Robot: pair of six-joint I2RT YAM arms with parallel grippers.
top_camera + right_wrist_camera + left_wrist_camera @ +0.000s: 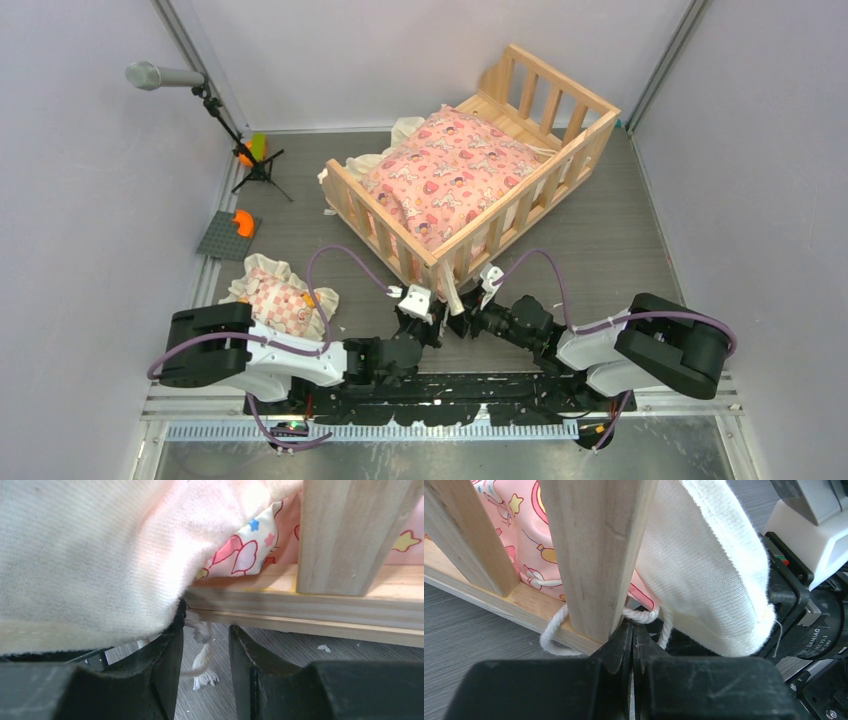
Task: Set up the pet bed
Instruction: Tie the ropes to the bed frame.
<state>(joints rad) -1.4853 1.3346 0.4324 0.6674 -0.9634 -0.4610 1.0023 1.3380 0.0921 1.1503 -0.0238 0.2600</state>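
The white cord (203, 635) hangs between my right gripper's fingers, its knot level with them, so my right gripper closes next. Closing would catch the cord.
The pet bed (385, 215), a pale slatted wooden frame, stands mid-table with a pink printed cushion (450, 170) inside. Both grippers meet at its near corner. My left gripper (440, 312) is shut, and in the left wrist view its tips (633, 626) press against a white cord (551, 630) looped round the corner post (596, 555). My right gripper (206, 640) is open under the bed's base rail (310, 612), with a frayed cord end (204, 657) hanging loose between the fingers. The cushion's cream frill (85, 555) drapes over its left finger.
A small frilled pillow (280, 300) lies at the left beside the left arm. A microphone on a tripod (165, 75), an orange and green object (250, 150) and a grey plate (225, 238) sit at the far left. Walls close in on three sides.
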